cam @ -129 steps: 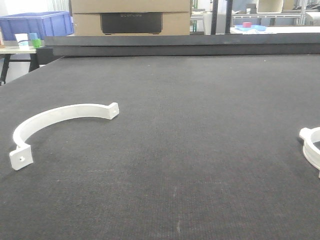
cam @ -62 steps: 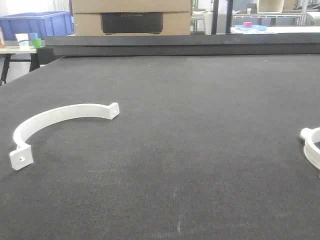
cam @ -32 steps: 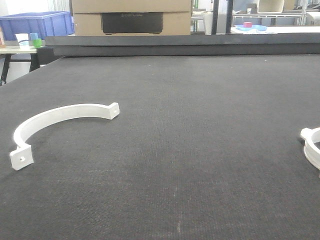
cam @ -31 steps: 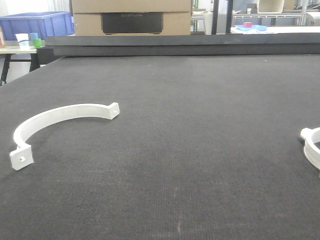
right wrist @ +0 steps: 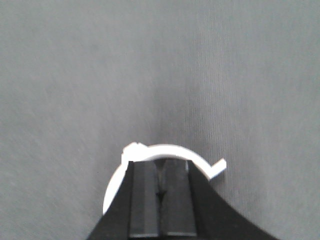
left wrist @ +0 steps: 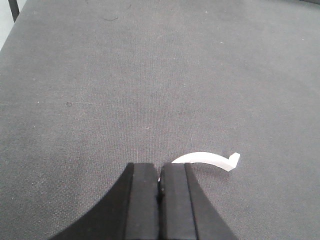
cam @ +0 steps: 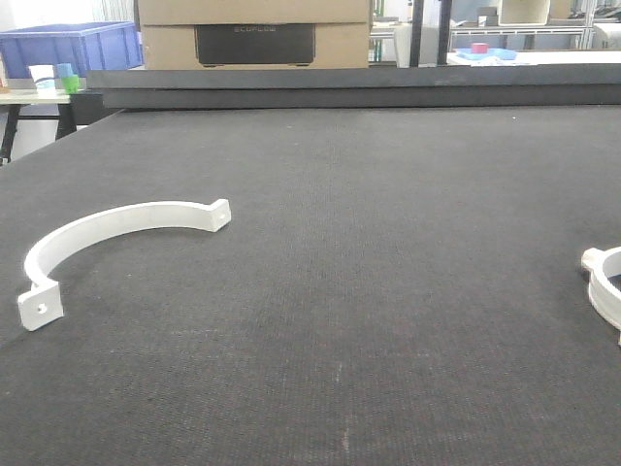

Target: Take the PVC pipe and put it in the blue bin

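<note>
The PVC pipe clamp has to go in the blue bin, so my right gripper should next grab its curved band beside the knob.
A white curved PVC pipe clamp lies flat on the black mat at the left. A second white clamp lies at the right edge, partly cut off. The blue bin stands far off at the back left, beyond the table. Neither gripper shows in the front view. In the left wrist view my left gripper is shut and empty, above the mat, with one clamp's arc just beyond its tips. In the right wrist view my right gripper is shut and empty, over the other clamp, which curves round its tips.
The black mat covers the whole table, with a raised dark ledge along its far edge. A cardboard box stands behind the ledge. Small coloured items sit on a side table by the blue bin.
</note>
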Motion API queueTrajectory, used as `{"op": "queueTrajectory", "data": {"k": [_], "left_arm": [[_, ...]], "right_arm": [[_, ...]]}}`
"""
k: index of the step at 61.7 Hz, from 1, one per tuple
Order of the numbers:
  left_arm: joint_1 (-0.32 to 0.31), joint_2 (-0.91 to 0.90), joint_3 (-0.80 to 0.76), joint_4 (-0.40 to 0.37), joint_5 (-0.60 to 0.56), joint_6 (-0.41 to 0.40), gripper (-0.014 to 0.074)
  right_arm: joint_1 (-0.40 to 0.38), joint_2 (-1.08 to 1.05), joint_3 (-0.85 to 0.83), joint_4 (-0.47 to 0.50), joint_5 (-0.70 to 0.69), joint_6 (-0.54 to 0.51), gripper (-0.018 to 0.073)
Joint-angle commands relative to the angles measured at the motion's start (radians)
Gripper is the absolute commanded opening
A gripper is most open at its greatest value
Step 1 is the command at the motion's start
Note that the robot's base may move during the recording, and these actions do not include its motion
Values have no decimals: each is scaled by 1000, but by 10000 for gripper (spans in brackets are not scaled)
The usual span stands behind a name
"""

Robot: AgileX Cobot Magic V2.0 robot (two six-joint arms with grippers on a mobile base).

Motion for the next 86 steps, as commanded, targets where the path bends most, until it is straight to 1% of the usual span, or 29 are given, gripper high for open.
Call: {"op": "queueTrajectory", "data": {"k": [1, 4, 6, 14, 17, 21, 26, 34, 40, 49, 53, 64, 67, 75, 86], "left_arm": [[0, -1, 1, -7, -11, -1, -111], [0, -1, 1, -7, -11, -1, -111], [0, -1, 1, -7, -11, -1, -111], [0, -1, 1, -7, -2, -1, -111], [0, -1, 1, -7, 5, -1, -111], [0, -1, 1, -7, 12, -1, -111], [0, -1, 1, -7, 15, -1, -111], [0, -1, 1, -7, 15, -1, -111], [0, -1, 1, -7, 17, -1, -111], [0, -1, 1, -7, 31, -1, -111], [0, -1, 1, -7, 35, -1, -111], [0, -1, 1, -7, 38, -1, -111], [0, -1, 1, -7, 38, -1, -111], [0, -1, 1, -7, 38, -1, -111], [0, -1, 1, -3, 40, -1, -111]], "right_arm": [[6, 62, -97, -23, 87, -8, -151], [21, 102, -136, -41, 111, -6, -151], [33, 132, -154, -60, 127, 13, -151], [127, 252, -223, -216, 202, 171, -151], [171, 298, -239, -260, 235, 224, -151], [207, 356, -257, -284, 273, 291, -151], [239, 423, -282, -271, 331, 339, -151], [248, 513, -294, -214, 375, 342, -151], [248, 554, -294, -194, 378, 342, -151], [248, 571, -294, -170, 330, 342, -146], [248, 573, -294, -155, 309, 342, -94], [248, 607, -294, -126, 300, 342, 127], [248, 621, -292, -126, 302, 342, 158], [248, 648, -292, -126, 322, 342, 162], [248, 675, -288, -124, 316, 350, 162]]}}
